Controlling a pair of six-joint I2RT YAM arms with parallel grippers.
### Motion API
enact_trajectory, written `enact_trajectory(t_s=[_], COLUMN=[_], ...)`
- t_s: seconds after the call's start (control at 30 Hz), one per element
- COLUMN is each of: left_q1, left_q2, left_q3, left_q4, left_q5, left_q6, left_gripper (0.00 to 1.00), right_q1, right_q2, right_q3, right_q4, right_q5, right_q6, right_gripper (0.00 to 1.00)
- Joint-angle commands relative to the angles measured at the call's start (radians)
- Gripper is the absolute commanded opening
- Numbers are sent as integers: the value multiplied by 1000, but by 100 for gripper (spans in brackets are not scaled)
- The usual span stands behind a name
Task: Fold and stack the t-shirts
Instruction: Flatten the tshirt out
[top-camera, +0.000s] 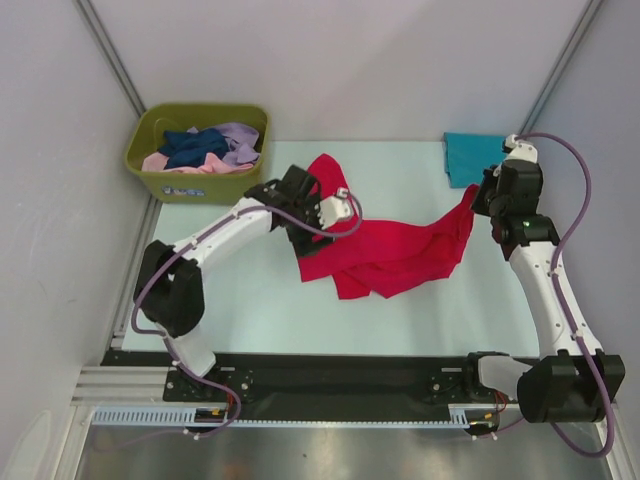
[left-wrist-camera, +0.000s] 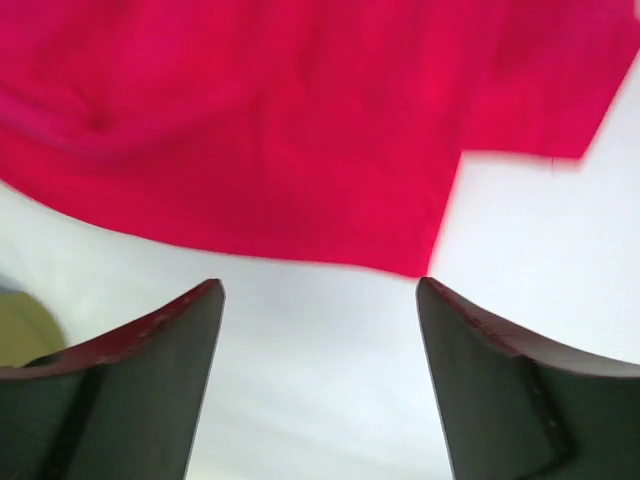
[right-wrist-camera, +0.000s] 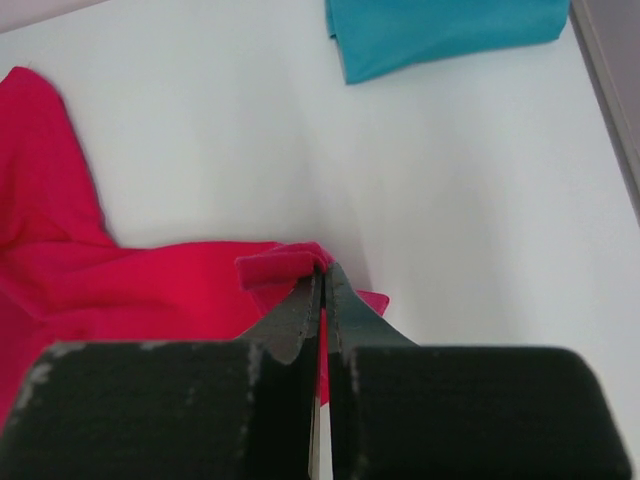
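My left gripper will next grab the red t-shirt's loose corner (top-camera: 304, 278) (left-wrist-camera: 420, 266), opposite my right gripper's corner of the t-shirt, to stretch the t-shirt flat so that it can be folded.
A bright red t-shirt (top-camera: 385, 250) lies rumpled across the middle of the table, stretched toward the right. My right gripper (right-wrist-camera: 324, 268) is shut on a folded corner of the red t-shirt (right-wrist-camera: 120, 290), holding that end up near the table's right side (top-camera: 470, 200). My left gripper (left-wrist-camera: 320, 285) stands open just short of the red t-shirt's (left-wrist-camera: 280, 120) edge, with only bare table between its fingers; it sits at the shirt's left end (top-camera: 335, 205). A teal t-shirt (top-camera: 468, 155) lies folded at the back right, also seen as teal cloth (right-wrist-camera: 440, 30) in the right wrist view.
An olive-green bin (top-camera: 195, 150) at the back left holds navy, pink and lavender t-shirts (top-camera: 205, 147). Grey walls close in the left, right and back sides. The arm bases sit on a black rail (top-camera: 330, 385) at the near edge.
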Motion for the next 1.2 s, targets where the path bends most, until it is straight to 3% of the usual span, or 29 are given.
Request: enact_trajectory(t_s=[0.0, 0.1, 0.2, 0.6, 0.63, 0.67, 0.73, 0.77, 0.8, 0.97, 1.17], left_q1=[-2, -6, -14, -68, -77, -80, -82, -82, -80, -34, 101], left_q2=[-53, -66, -34, 89, 92, 96, 107, 105, 96, -57, -457], left_q3=[-205, -275, -304, -322, -328, -335, -335, -333, -336, -324, -221], left_q4=[50, 136, 194, 204, 205, 207, 193, 176, 167, 71, -117], left_q5=[-36, -12, -19, -22, -28, -35, -35, -35, -41, -91, -114], left_q6=[108, 85, 76, 85, 88, 83, 73, 70, 66, 34, 60], left_gripper=[87, 94, 95, 83, 78, 60, 41, 17, 2, 0, 0], right_q1=[-1, 0, -1, -1, -1, -1, -1, -1, 0, -32, -34], right_q2=[-46, -46, -55, -84, -83, -86, -94, -97, -110, -170, -324], right_q3=[-17, -26, -34, -31, -28, -26, -23, -14, -6, 80, 250], right_q4=[56, 50, 47, 20, 15, 13, 3, -2, -8, -92, -229], right_q5=[-35, -55, -55, -26, -26, -23, -14, -14, -9, 23, -17], right_q6=[24, 31, 31, 17, 14, 14, 14, 14, 12, 0, -51], right_gripper=[0, 0, 0, 0, 0, 0, 0, 0, 0, 0, 0])
